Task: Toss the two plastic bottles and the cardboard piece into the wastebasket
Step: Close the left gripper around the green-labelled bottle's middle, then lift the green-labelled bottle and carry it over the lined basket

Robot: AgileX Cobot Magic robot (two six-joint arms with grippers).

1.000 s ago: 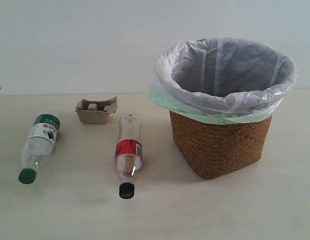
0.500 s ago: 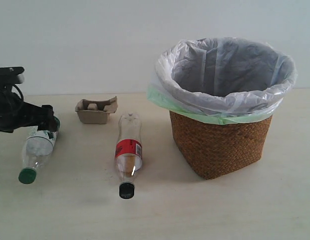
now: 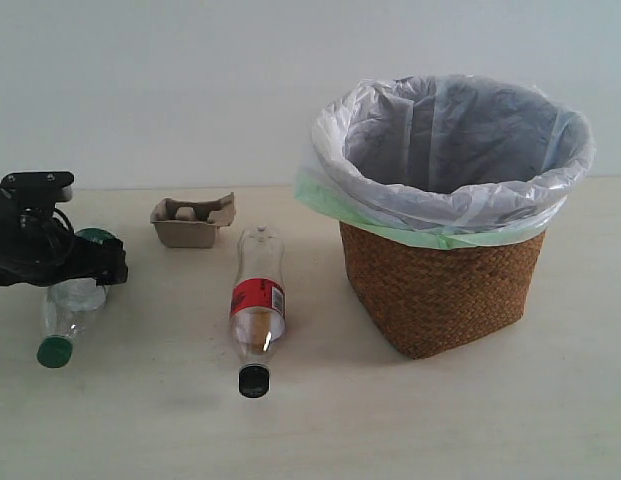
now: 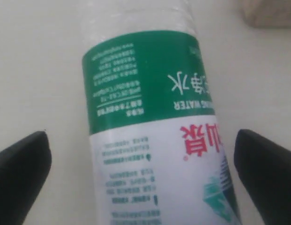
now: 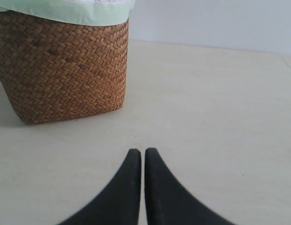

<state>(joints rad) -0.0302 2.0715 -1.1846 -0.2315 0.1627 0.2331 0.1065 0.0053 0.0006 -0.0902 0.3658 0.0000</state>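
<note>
My left gripper should close: its fingers are on either side of the green-white label on the plastic bottle (image 3: 62, 318).
The green-capped plastic bottle (image 3: 62, 318) lies on its side at the left of the table. My left gripper (image 3: 90, 268) hovers over its labelled body. In the left wrist view the green-white label (image 4: 145, 93) fills the gap between the fingers, and my left gripper (image 4: 145, 178) is open wide with both fingers clear of the bottle. The black-capped, red-label bottle (image 3: 257, 305) lies in the middle. The cardboard piece (image 3: 193, 222) sits behind the two bottles. The wastebasket (image 3: 440, 285) stands on the right. My right gripper (image 5: 143, 152) is shut and empty, well away from the wastebasket (image 5: 61, 65).
A pale wall runs behind the table. The white bag liner (image 3: 450, 140) with a pale green edge billows over the wicker rim. A beige corner of the cardboard piece (image 4: 272, 11) shows beyond the green-label bottle in the left wrist view.
My left arm has come in from the left edge and moved right and down over the green-capped bottle. The bottles, cardboard and wastebasket have not moved.
</note>
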